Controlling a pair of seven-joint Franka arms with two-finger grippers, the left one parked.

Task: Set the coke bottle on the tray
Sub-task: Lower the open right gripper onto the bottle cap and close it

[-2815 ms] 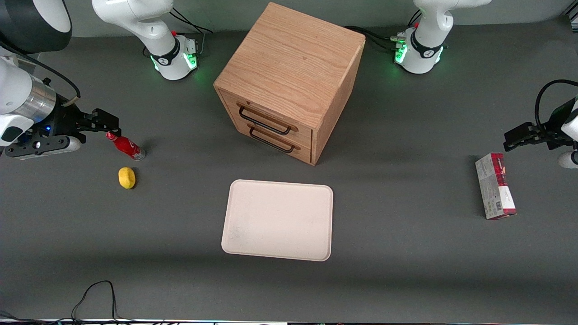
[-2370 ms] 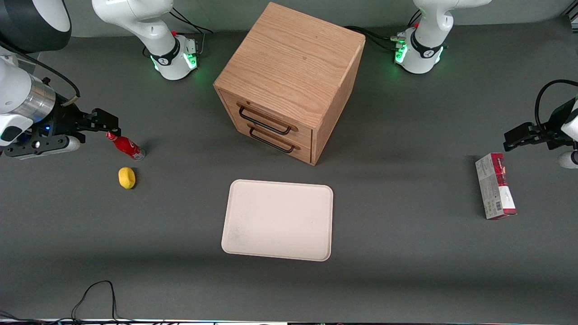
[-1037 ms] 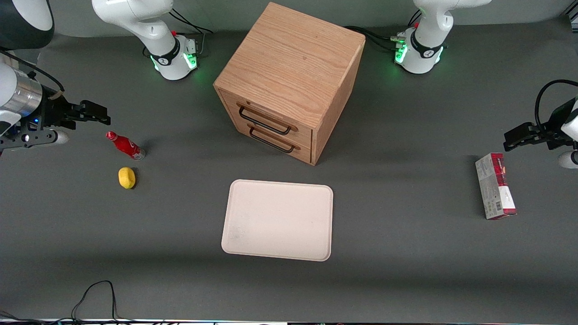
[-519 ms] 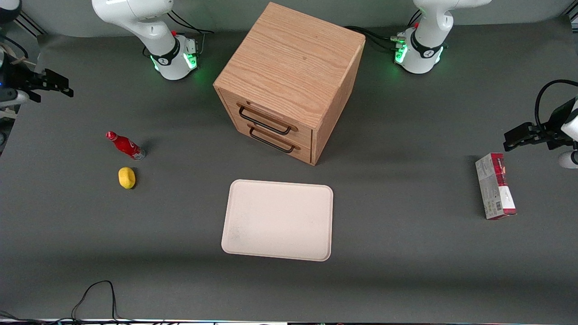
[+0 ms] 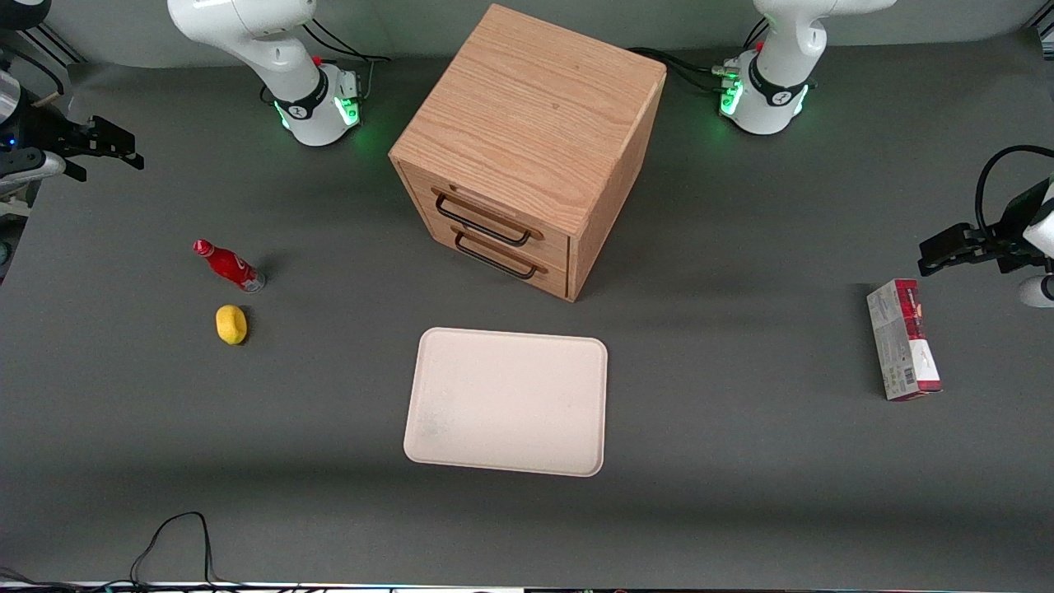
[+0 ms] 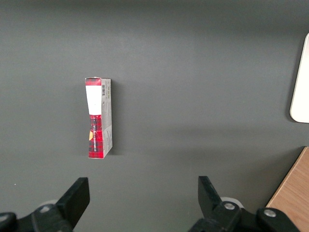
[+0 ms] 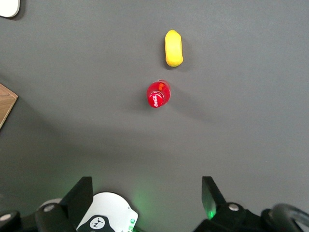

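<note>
I should grab the coke bottle by its red cap end [image 5: 203,248] with my right gripper next. The same gripper should then put the bottle on the tray [image 5: 507,401].
The coke bottle [image 5: 229,266], small and red with a red cap, stands upright on the grey table at the working arm's end; the right wrist view shows it from above [image 7: 157,94]. The pale beige tray [image 5: 507,401] lies flat in front of the cabinet, nearer the front camera, with nothing on it; its corner shows in the right wrist view [image 7: 9,7]. My right gripper [image 5: 107,161] is open and empty, raised well above the table, farther from the front camera than the bottle and apart from it. It also shows in the right wrist view [image 7: 147,193].
A yellow lump [image 5: 231,324] lies beside the bottle, nearer the front camera. A wooden two-drawer cabinet [image 5: 527,148] stands mid-table. A red-and-grey carton [image 5: 903,339] lies toward the parked arm's end. The working arm's base [image 5: 317,103] stands below my gripper.
My gripper was well above the height of the bottle's cap and has moved left and farther from the front camera, sinking slightly. The bottle stands where it was.
</note>
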